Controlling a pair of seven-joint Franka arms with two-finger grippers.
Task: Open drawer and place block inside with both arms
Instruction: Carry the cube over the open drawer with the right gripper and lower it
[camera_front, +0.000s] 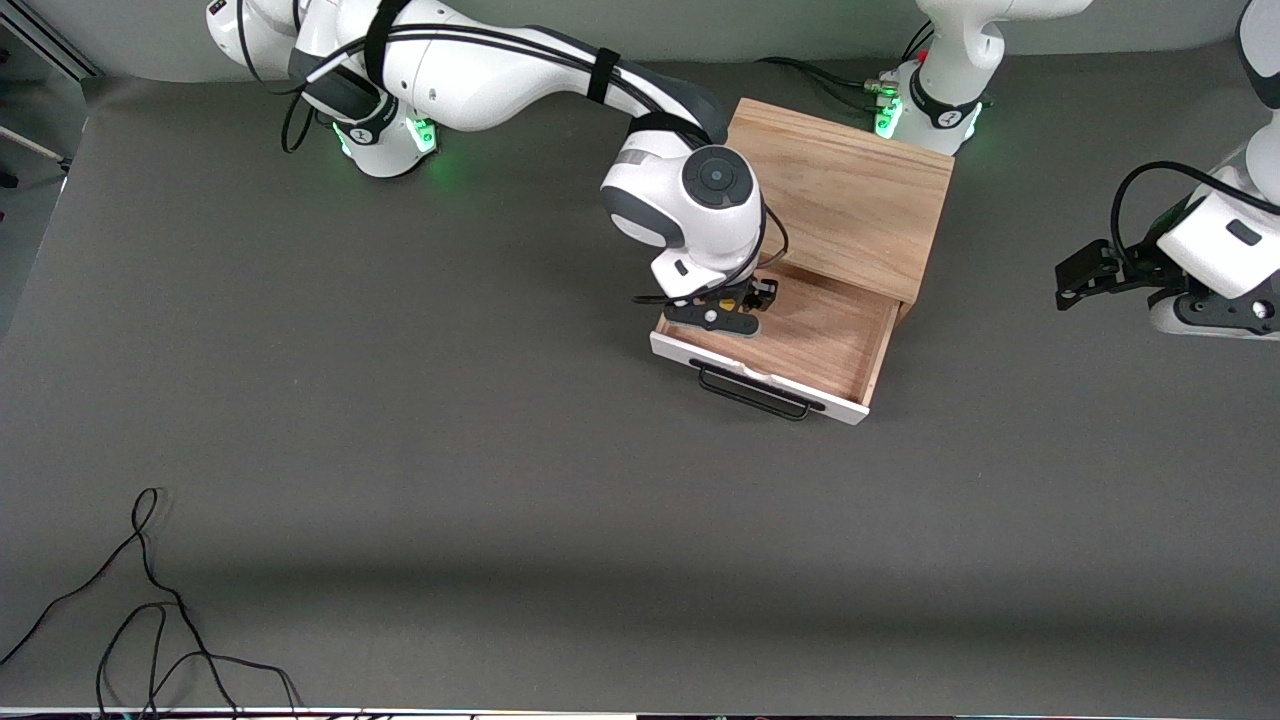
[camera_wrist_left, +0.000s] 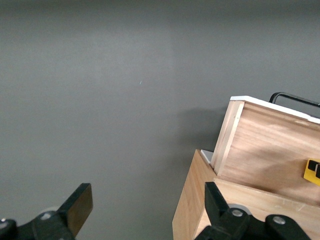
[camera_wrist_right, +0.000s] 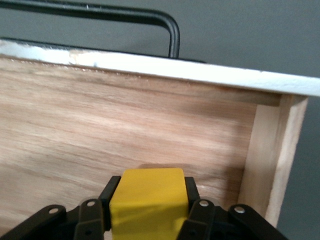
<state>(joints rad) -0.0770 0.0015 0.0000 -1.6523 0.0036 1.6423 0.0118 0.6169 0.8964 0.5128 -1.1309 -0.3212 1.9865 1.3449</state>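
The yellow block (camera_wrist_right: 147, 210) sits low over the drawer's bottom inside the drawer's rim, so the robot's right gripper should open now.
The drawer (camera_front: 815, 345) of the oak cabinet (camera_front: 850, 190) is pulled open toward the front camera, white front and black wire handle (camera_front: 755, 392) leading. My right gripper (camera_front: 735, 305) is down inside the drawer at its right-arm end, shut on the yellow block (camera_front: 728, 304). In the right wrist view the block (camera_wrist_right: 147, 210) sits between the fingers (camera_wrist_right: 111, 187) low over the drawer floor (camera_wrist_right: 125, 125), close to the white front (camera_wrist_right: 175, 67). My left gripper (camera_front: 1215, 312) waits open and empty over the table beside the cabinet. Its wrist view shows the open gripper (camera_wrist_left: 148, 210), the drawer's side (camera_wrist_left: 265, 145) and the block (camera_wrist_left: 312, 172).
The cabinet stands near the left arm's base (camera_front: 925, 110). Loose black cables (camera_front: 150, 620) lie on the grey table near the front camera at the right arm's end. Bare grey tabletop (camera_front: 500, 450) surrounds the cabinet.
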